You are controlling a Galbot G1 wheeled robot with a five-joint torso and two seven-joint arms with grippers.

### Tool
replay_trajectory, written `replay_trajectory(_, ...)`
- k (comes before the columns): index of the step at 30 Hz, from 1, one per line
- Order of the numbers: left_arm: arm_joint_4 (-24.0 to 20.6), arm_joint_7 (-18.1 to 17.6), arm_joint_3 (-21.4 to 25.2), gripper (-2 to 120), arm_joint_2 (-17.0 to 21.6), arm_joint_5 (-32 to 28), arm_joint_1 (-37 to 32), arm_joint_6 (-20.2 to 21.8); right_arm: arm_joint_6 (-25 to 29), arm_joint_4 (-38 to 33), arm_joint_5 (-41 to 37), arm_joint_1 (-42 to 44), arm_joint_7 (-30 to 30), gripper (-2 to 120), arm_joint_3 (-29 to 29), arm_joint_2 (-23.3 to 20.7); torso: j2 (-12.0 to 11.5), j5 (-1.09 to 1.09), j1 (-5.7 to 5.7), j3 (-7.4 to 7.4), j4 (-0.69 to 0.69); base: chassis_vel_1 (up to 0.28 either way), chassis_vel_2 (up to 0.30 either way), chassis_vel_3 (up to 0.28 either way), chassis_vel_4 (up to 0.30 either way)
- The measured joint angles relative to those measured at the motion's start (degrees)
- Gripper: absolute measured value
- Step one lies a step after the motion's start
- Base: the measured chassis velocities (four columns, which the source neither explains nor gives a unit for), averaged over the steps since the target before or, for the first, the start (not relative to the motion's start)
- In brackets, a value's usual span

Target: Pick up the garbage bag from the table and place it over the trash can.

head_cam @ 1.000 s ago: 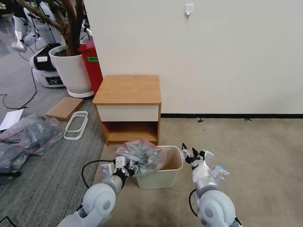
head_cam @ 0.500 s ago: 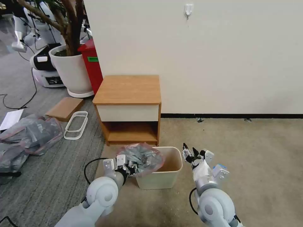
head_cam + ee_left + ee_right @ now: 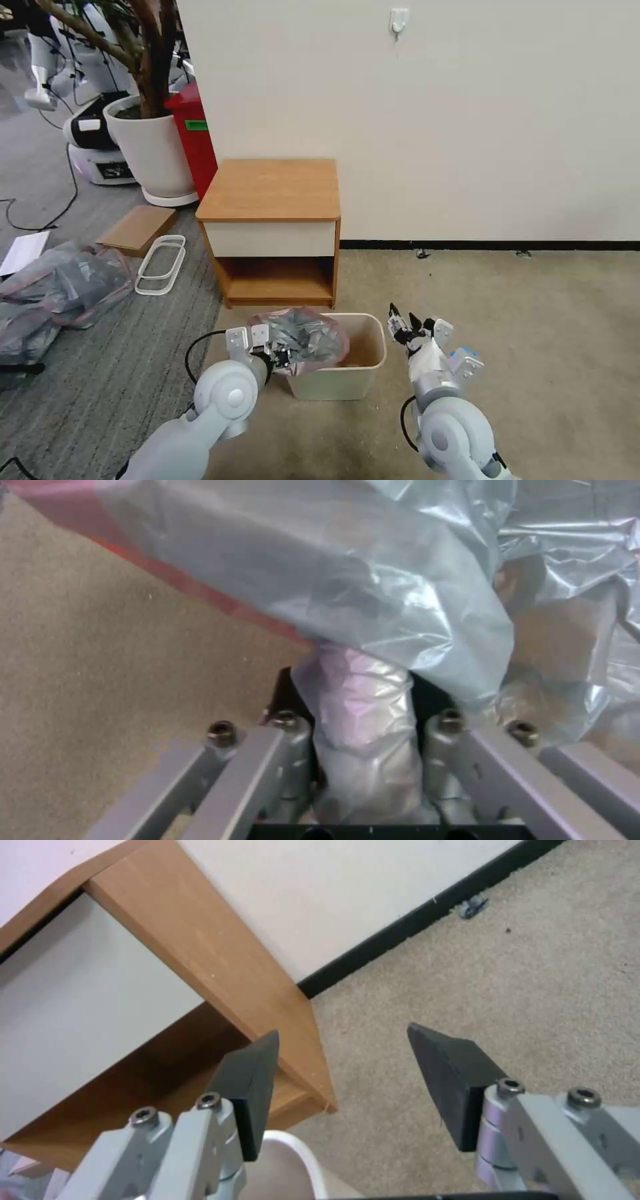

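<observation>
The garbage bag's grey plastic (image 3: 304, 332) bulges wide and loose over the can. My right gripper should pick up the bag by its free pinkish-red edge (image 3: 343, 345).
The garbage bag (image 3: 303, 335), crinkly grey plastic with a pinkish-red edge, bulges over the left half of the cream trash can (image 3: 337, 383). My left gripper (image 3: 275, 353) is shut on a twisted bunch of it at the can's left rim. In the left wrist view the garbage bag (image 3: 373, 605) spreads out from the left gripper (image 3: 363, 725), whose jaws pinch the bunch. My right gripper (image 3: 405, 327) hangs open just right of the can. In the right wrist view the right gripper (image 3: 347, 1080) holds nothing above the can's rim (image 3: 297, 1160). The table (image 3: 270, 190) stands behind the can against the wall; its top is bare.
A heap of grey-pink bags (image 3: 60, 287) lies on the carpet at far left. White wire frames (image 3: 161, 263) and a brown board (image 3: 137, 227) lie left of the table. A white planter (image 3: 150, 150) and a red bin (image 3: 193, 133) stand behind. Open beige carpet to the right.
My left gripper has lowered the bag onto the trash can's left side, and the left arm's elbow has swung rightward. The right gripper has barely moved.
</observation>
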State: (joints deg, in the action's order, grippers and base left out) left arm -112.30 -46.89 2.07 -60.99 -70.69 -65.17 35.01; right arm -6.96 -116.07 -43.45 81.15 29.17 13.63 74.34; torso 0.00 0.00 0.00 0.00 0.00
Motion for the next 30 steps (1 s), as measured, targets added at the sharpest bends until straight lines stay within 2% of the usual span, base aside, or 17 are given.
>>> replay_trajectory(2,0.3,-0.1,-0.1,11,0.0,-0.1,0.4,0.0,0.0,0.1,0.0,-0.1,0.0,53,0.0,0.1,0.0,0.0,0.0,0.0,0.0,0.0,0.0,0.0,0.0)
replay_trajectory(5,0.4,-0.1,-0.1,4,0.0,-0.2,0.6,0.1,0.1,-0.1,0.0,-0.1,0.0,53,0.0,0.1,0.0,0.0,0.0,0.0,0.0,0.0,0.0,0.0,0.0)
replay_trajectory(10,0.3,0.2,0.8,3,0.3,-0.4,0.6,-0.1,-0.1,-2.8,0.2,-0.1,0.0,54,-0.2,-0.4,0.0,0.0,0.0,0.0,0.0,0.0,0.0,0.0,0.0)
replay_trajectory(13,0.0,1.9,1.2,3,0.6,1.3,0.2,-1.1,-0.4,-5.0,0.2,0.0,0.0,54,-0.5,-1.0,0.0,0.0,0.0,0.0,0.0,0.0,0.0,0.0,0.0)
replay_trajectory(14,0.0,2.7,1.4,3,0.8,2.4,0.0,-1.4,-0.6,-5.8,0.2,0.1,-0.1,54,-0.7,-1.3,0.0,-0.01,0.0,0.0,0.0,0.0,0.0,0.0,0.0)
replay_trajectory(16,0.0,7.2,2.0,3,1.7,8.1,-0.9,-3.3,-1.8,-9.3,-0.1,0.7,-0.8,57,-2.0,-3.1,0.0,0.0,0.0,0.0,0.0,0.0,0.0,0.0,0.0)
replay_trajectory(17,0.0,7.2,2.0,3,1.7,8.1,-0.9,-3.3,-1.8,-9.3,-0.1,0.7,-0.8,57,-2.0,-3.1,0.0,0.0,0.0,0.0,0.0,0.0,0.0,0.0,0.0)
replay_trajectory(18,0.1,8.8,2.1,3,2.0,9.9,-1.3,-4.1,-2.4,-10.7,-0.5,1.0,-1.4,58,-2.8,-4.3,0.0,0.0,0.0,0.0,0.0,0.0,0.0,0.0,0.0)
replay_trajectory(21,0.1,15.6,2.8,3,3.1,17.1,-2.9,-7.5,-7.8,-15.7,-6.1,1.4,-3.6,59,-6.6,-9.4,0.0,-0.01,0.0,0.0,-0.01,0.0,0.0,0.0,0.0)
replay_trajectory(23,0.0,16.2,2.9,3,3.2,17.8,-3.0,-7.8,-8.9,-16.1,-7.2,1.2,-3.6,59,-7.0,-9.9,0.0,-0.01,0.0,0.0,-0.01,0.0,0.0,0.0,0.0)
replay_trajectory(26,-0.4,19.1,3.6,3,3.4,21.0,-4.1,-9.4,-14.6,-17.1,-14.3,-1.4,-2.9,59,-9.3,-12.3,0.0,-0.01,0.0,0.0,0.0,0.0,0.0,0.0,0.0)
replay_trajectory(27,-0.4,19.1,3.6,3,3.4,21.0,-4.1,-9.4,-14.6,-17.1,-14.3,-1.4,-2.9,59,-9.3,-12.3,0.0,-0.01,0.0,0.0,0.0,0.0,0.0,0.0,0.0)
replay_trajectory(30,-1.8,22.7,5.5,3,4.0,23.9,-6.6,-11.3,-17.4,-14.6,-18.3,-6.9,-2.5,65,-12.5,-14.1,0.0,0.0,0.0,0.0,0.01,0.0,0.0,0.0,0.0)
